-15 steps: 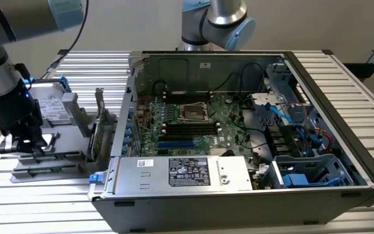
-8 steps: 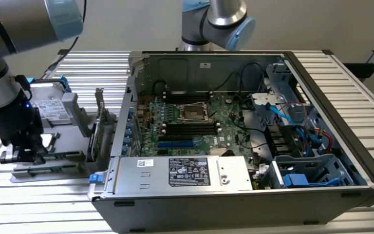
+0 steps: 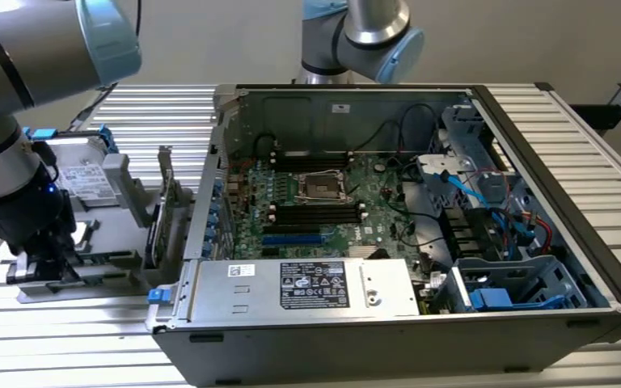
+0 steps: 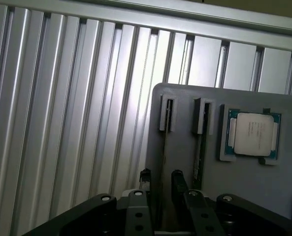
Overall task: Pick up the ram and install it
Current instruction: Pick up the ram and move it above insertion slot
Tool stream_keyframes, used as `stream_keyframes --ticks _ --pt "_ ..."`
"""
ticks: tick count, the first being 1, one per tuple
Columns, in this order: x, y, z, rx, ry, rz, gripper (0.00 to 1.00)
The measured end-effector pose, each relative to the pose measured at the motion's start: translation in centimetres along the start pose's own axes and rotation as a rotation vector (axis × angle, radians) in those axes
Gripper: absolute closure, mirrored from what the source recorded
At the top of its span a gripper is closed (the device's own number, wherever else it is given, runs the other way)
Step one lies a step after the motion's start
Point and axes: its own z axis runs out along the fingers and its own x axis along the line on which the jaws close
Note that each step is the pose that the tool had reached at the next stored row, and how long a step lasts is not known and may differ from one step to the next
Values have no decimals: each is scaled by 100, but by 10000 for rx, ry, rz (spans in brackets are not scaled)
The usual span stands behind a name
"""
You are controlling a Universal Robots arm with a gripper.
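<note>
The ram's end is held by a grey holder post (image 4: 168, 113), so the robot's gripper will next grab the ram by the bare middle of its long edge (image 4: 161, 189).
In the wrist view, a ram stick (image 4: 164, 147) stands on edge in a slot of a grey parts holder (image 4: 244, 187), showing as a thin dark line. My gripper (image 4: 161, 178) is open, with one black fingertip on each side of that stick and a gap to both. A second ram stick (image 4: 200, 147) stands in the neighbouring slot. In the exterior view my gripper (image 3: 41, 263) is low over the holder (image 3: 100, 263), to the exterior view's left of the open computer case (image 3: 397, 339). The motherboard's long black memory slots (image 3: 313, 212) lie beside the CPU socket (image 3: 322, 186).
A CPU chip (image 4: 254, 133) rests in a recess of the holder. An upright expansion card (image 3: 164, 202) stands in the holder, at its side next to the case. A power supply (image 3: 305, 287) sits at the case's front and cables (image 3: 483, 202) along its right. My arm's base (image 3: 359, 32) is behind. Ribbed aluminium table (image 4: 62, 123) lies underneath.
</note>
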Motion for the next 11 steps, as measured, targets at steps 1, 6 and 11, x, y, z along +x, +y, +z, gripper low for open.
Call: stream_keyframes --ticks 1,6,11 --pt "1 -9 17 -1 1 -3 69" --pt "4 -29 108 4 3 -19 69" --pt "4 -33 152 3 6 -20 69"
